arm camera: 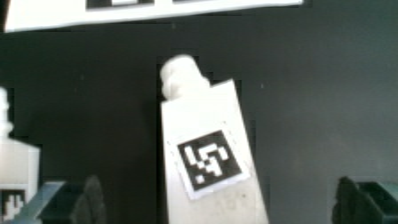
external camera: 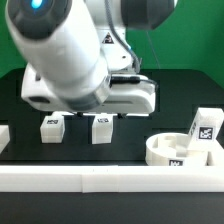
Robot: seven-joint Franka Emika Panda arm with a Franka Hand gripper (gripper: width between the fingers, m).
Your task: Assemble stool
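My gripper lowers next before closing on the leg, since my open fingers are still above the tagged leg (arm camera: 214, 165) on the black table.
In the wrist view a white blocky leg (arm camera: 208, 150) with a black-and-white tag lies on the black table, its peg end pointing away. My gripper (arm camera: 222, 205) is open, one dark fingertip (arm camera: 71, 200) on each side of the leg, not touching it. In the exterior view two tagged legs (external camera: 50, 127) (external camera: 101, 128) sit side by side under my white hand (external camera: 125, 97); its fingertips just show there, one on each side of the right-hand leg. The round seat (external camera: 160, 153) lies at the exterior view's right, with a third tagged leg (external camera: 204, 125) standing at it.
The long white border rail (external camera: 100, 181) runs along the front edge. The marker board (arm camera: 160, 10) lies beyond the leg in the wrist view. Another white part (arm camera: 13, 160) shows at the edge beside one finger. A white piece (external camera: 3, 135) sits at the exterior view's left.
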